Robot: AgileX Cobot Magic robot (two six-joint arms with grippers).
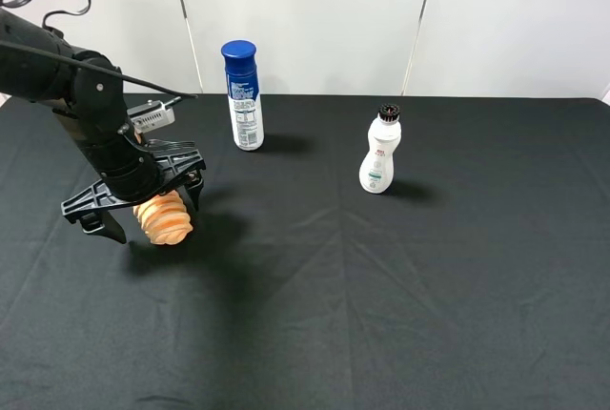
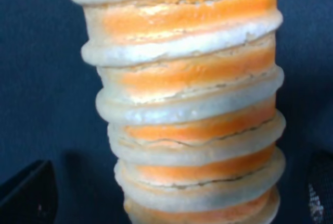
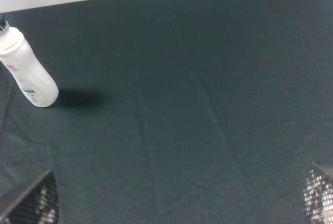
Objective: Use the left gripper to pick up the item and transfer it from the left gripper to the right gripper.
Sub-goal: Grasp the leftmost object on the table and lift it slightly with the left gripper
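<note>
The left gripper grips the ridged loaf by one end (image 2: 200, 203) next, which leaves the loaf's other end free for my right gripper.
The item (image 1: 163, 218), a peach-tan ridged loaf, lies at the left of the black tablecloth. It fills the left wrist view (image 2: 187, 104). My left gripper (image 1: 152, 213) is down over it with the jaws spread wide, one finger on each side. The fingertips (image 2: 26, 195) stand apart from the loaf, so it is open and not gripping. My right gripper (image 3: 174, 203) is open and empty above bare cloth, with only its fingertips (image 3: 34, 203) showing. It is out of the exterior high view.
A blue-capped spray can (image 1: 244, 95) stands behind the left gripper. A small white bottle with a black cap (image 1: 380, 151) stands right of centre and also shows in the right wrist view (image 3: 28, 70). The black cloth (image 1: 400, 296) covers the table.
</note>
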